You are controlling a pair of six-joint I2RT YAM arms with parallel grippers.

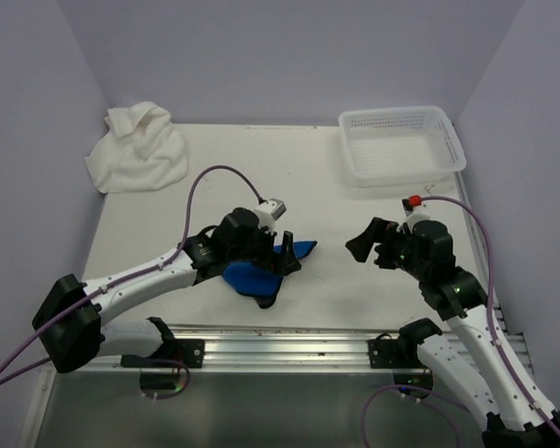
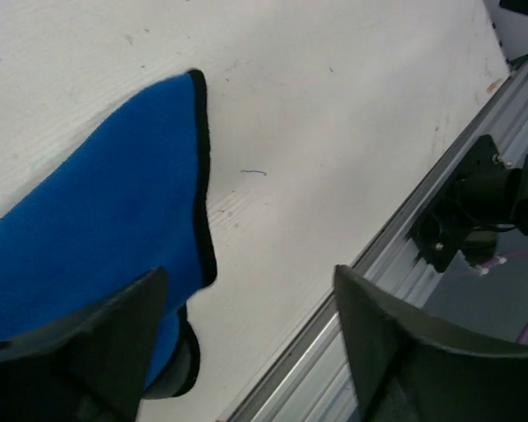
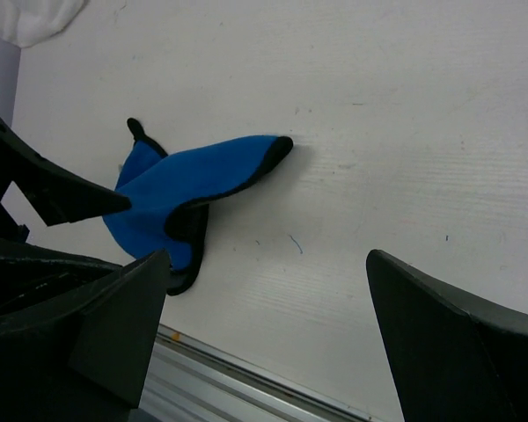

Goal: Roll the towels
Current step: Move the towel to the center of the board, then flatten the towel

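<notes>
My left gripper grabs the blue towel's black hem (image 1: 270,298) (image 2: 192,340) next, leaving the pointed end free, to spread the towel flat for rolling.
The small blue towel (image 1: 252,276) with a black hem lies folded and bunched near the table's front edge, one pointed end reaching right. My left gripper (image 1: 278,275) hovers over it, open. In the left wrist view the blue towel (image 2: 97,202) sits by the left finger (image 2: 88,352), and nothing lies between the jaws of the gripper (image 2: 251,272). My right gripper (image 1: 371,250) stands open to the right of the towel, apart from it. The right wrist view shows the blue towel (image 3: 185,180) ahead of that gripper (image 3: 264,299). The large white towel (image 1: 135,147) lies crumpled at the back left.
A white perforated basket (image 1: 401,145) stands at the back right corner. An aluminium rail (image 1: 280,341) runs along the table's front edge, just below the blue towel. Walls close the table in on the left, right and back.
</notes>
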